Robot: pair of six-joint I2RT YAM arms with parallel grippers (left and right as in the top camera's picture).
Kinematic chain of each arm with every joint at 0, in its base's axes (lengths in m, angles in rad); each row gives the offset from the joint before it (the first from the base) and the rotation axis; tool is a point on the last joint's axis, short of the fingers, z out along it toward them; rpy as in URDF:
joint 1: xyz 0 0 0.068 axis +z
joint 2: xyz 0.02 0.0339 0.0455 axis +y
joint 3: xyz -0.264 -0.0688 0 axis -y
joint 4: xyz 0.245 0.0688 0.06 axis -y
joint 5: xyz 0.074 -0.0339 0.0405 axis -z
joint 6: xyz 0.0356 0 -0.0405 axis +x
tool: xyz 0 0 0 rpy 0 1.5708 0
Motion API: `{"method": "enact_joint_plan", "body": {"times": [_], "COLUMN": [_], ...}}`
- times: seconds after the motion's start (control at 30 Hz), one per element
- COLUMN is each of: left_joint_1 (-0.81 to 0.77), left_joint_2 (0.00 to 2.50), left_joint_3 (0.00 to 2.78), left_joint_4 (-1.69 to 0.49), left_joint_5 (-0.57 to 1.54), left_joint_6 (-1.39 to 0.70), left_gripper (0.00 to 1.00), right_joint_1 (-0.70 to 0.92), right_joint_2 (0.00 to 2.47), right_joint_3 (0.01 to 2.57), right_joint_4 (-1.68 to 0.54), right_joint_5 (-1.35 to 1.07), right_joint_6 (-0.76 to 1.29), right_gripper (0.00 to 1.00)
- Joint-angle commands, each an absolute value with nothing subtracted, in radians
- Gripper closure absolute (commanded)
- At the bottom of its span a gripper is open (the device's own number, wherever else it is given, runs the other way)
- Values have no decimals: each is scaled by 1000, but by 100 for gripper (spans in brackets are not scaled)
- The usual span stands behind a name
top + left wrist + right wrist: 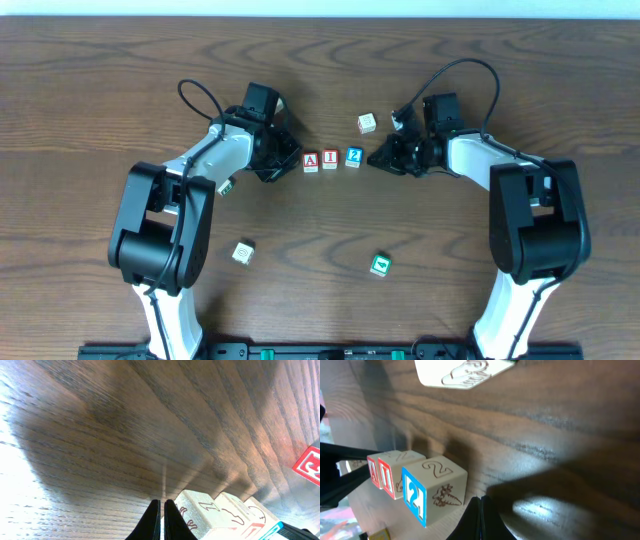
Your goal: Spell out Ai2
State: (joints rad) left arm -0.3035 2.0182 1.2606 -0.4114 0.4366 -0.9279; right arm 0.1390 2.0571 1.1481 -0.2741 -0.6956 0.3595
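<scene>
I would lift my left gripper alone if I raised it now, and the row of blocks would stay in place. Its closed fingers are beside the A block.
Three letter blocks stand in a row at the table's middle: a red A block (311, 161), a red I block (330, 160) and a blue 2 block (353, 157). My left gripper (293, 156) is shut and empty, its tips just left of the A block. My right gripper (374, 159) is shut and empty, just right of the 2 block. The right wrist view shows the 2 block (436, 490) beside the I block (390, 476), with my shut fingers (479, 517) to their right. The left wrist view shows the row (220, 512) beside my shut fingers (161, 520).
A spare block (367, 123) lies behind the row near my right gripper. A green block (380, 264) lies at the front right, a pale block (243, 252) at the front left, and a small block (226, 186) by my left arm.
</scene>
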Motion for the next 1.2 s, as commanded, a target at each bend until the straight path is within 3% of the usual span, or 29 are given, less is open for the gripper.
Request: {"method": "enact_joint_plan", "body": {"times": [0.0, 1.17], "left_joint_1": [-316, -342], "left_joint_2": [2029, 2029], "left_joint_3": [1262, 1262], "left_joint_4": [-410, -350], "left_joint_5": [418, 414], "left_joint_6": [-953, -992], "left_gripper": [94, 94], "right_joint_1": [146, 212], "right_joint_2": [2062, 2062], "right_joint_3": [1158, 1158], "right_joint_4": [-257, -228], "right_joint_5": [-708, -749], "right_joint_6": [370, 370], "right_gripper": [99, 98]}}
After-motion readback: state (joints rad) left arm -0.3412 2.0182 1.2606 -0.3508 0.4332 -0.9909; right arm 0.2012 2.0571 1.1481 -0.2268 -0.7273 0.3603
